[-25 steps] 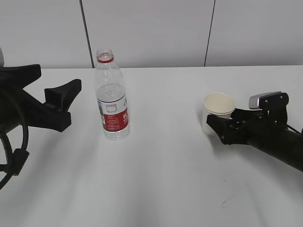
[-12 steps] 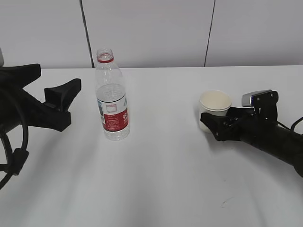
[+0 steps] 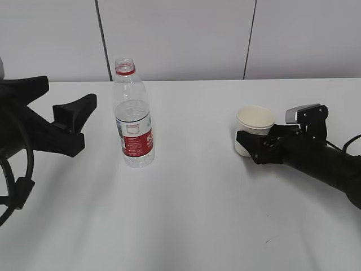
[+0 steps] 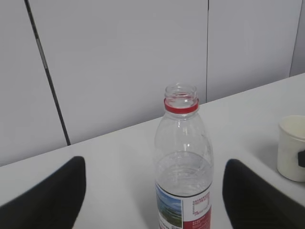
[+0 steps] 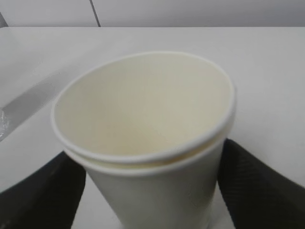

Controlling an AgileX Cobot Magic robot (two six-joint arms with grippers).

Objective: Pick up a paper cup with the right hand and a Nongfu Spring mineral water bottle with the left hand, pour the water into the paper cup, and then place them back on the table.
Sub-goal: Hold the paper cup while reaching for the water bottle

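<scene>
The paper cup needs to catch the poured water, so my right gripper should grab it next by its lower side (image 3: pixel 241 148). That leaves the paper cup's opening (image 3: pixel 255 116) free.
The paper cup (image 3: pixel 255 119) stands on the white table (image 3: pixel 192 214) at the right; it looks like two nested cups in the right wrist view (image 5: pixel 143 105) and is empty. My right gripper (image 3: pixel 248 136) is open, its black fingers (image 5: pixel 252 186) close on either side of the cup's lower wall. The Nongfu Spring bottle (image 3: pixel 133 124) stands upright and uncapped at centre left, water (image 4: pixel 183 176) filling its lower half. My left gripper (image 3: pixel 72 90) is open just left of the bottle and apart from it; in the left wrist view (image 4: pixel 155 163) the bottle (image 4: pixel 182 157) is close to the right finger.
A grey panelled wall (image 3: pixel 180 34) runs along the table's far edge. The bottle and the cup stand about a third of the table's width apart. The cup also shows at the right edge of the left wrist view (image 4: pixel 293 148).
My right gripper has moved left and further around the cup, and the cup has shifted a little to the left with it. The left gripper and the bottle have not moved.
</scene>
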